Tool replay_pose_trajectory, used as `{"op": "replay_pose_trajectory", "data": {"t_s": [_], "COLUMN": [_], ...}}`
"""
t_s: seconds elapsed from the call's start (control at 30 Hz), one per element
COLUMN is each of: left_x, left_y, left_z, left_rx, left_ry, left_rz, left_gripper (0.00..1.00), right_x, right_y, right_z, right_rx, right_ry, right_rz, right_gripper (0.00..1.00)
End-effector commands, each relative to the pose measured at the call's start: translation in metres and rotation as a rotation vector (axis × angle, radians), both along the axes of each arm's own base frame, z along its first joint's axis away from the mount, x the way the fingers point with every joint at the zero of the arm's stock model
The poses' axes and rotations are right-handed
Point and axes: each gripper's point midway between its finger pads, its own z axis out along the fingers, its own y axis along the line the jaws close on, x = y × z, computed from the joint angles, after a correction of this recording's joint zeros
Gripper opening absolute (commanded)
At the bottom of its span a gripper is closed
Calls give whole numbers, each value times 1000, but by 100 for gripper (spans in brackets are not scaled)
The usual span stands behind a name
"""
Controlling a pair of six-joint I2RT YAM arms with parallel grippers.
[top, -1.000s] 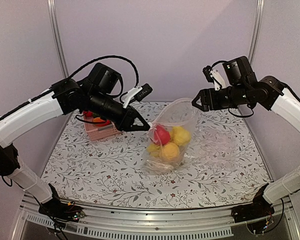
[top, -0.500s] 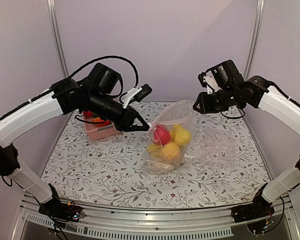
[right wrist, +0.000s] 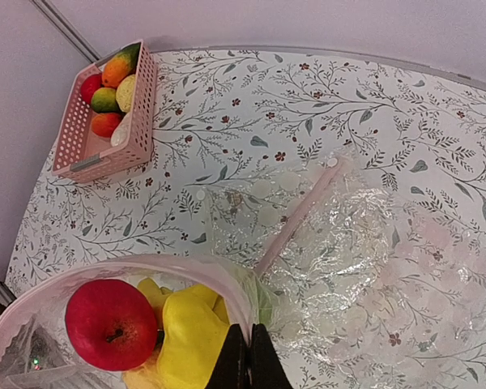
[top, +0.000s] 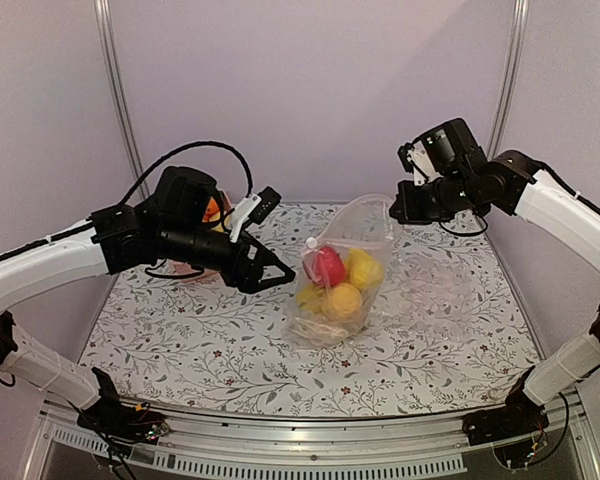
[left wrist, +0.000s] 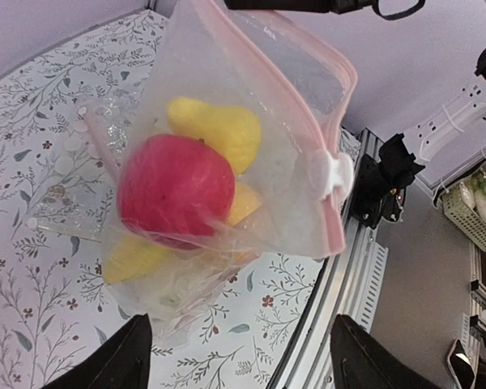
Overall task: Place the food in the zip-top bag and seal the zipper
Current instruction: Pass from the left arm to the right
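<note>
My left gripper should next grab the pink zipper end (top: pixel 307 252) (left wrist: pixel 334 228) just past the white slider, so the slider stays free to seal the zipper.
The zip-top bag (top: pixel 342 262) stands upright in the middle of the table, its mouth up. Inside it are pieces of food: a red apple (top: pixel 326 268) and yellow fruits (top: pixel 362 270). My right gripper (top: pixel 395 211) is shut on the bag's right rim, its fingertips (right wrist: pixel 249 358) pinching the pink zipper edge. My left gripper (top: pixel 270 275) is open, left of the bag and apart from it. The left wrist view shows the apple (left wrist: pixel 176 188), the zipper (left wrist: pixel 334 212) and its white slider (left wrist: pixel 334 172), with the left gripper (left wrist: pixel 239 365) empty.
A pink slatted basket (right wrist: pixel 138 121) holding more toy food (right wrist: pixel 113 71) stands at the back left, mostly hidden behind my left arm in the top view. A crinkled clear bag (right wrist: pixel 364 251) lies flat to the right of the zip-top bag.
My left gripper let go of the bag's left rim, opened and drew back to the left. My right gripper moved in and shut on the bag's right rim.
</note>
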Motion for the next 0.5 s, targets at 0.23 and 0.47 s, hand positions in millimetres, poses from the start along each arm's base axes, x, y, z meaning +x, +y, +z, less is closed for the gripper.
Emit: {"op": "replay_pose_trajectory", "data": {"t_s": [0.23, 0.47], "left_x": [11, 2], "left_y": [-27, -43], "left_z": [32, 35], "left_rx": [-210, -220], "left_ry": [-98, -95], "left_rz": [34, -10], "left_gripper": [61, 57], "right_x": [6, 7], "right_y": [2, 2], "right_z": [10, 10], "right_rx": [22, 24], "right_ry": [-26, -28], "right_rz": [-25, -25], "right_gripper": [0, 0]}}
